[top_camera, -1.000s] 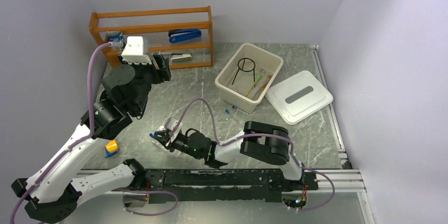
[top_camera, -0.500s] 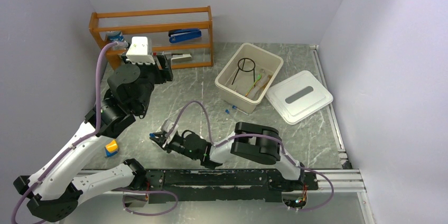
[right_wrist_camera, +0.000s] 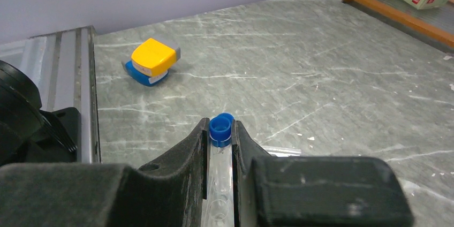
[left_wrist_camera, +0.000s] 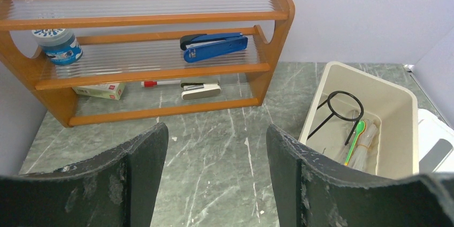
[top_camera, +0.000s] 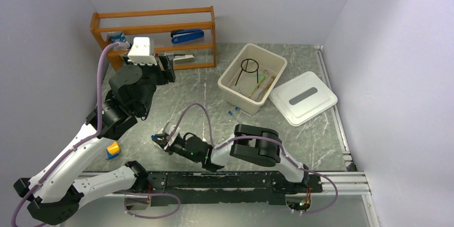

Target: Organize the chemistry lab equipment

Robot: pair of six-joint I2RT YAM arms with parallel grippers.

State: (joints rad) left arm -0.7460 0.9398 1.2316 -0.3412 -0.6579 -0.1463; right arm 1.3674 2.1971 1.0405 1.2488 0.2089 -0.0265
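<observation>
The clear vial is upright and low beside the second blue cap and would stay standing, so it is now time for my right gripper to release it.
My right gripper (right_wrist_camera: 220, 130) is low over the table near the front edge, shut on a clear vial with a blue cap (right_wrist_camera: 219, 128); a second blue cap peeks out just behind it. In the top view that gripper (top_camera: 159, 140) points left. A clear tube (right_wrist_camera: 281, 151) lies on the table just to its right. My left gripper (top_camera: 167, 69) hangs open and empty in front of the wooden shelf, its fingers (left_wrist_camera: 144, 168) wide apart. A beige bin (top_camera: 238, 103) holds a black wire tripod (top_camera: 239, 78), a green-handled tool (left_wrist_camera: 354, 138) and clear tubes.
The wooden shelf (top_camera: 155, 37) at the back left carries a blue stapler (left_wrist_camera: 213, 45), a jar and stationery. The bin's white lid (top_camera: 303, 97) lies to its right. Small blue-capped vials (top_camera: 231, 112) lie in front of the bin. A yellow-and-blue block (top_camera: 112, 150) sits at the front left.
The right arm has folded further left, carrying the held vial slightly left. The left gripper has shifted a little right in front of the shelf. Both grippers' openings are unchanged.
</observation>
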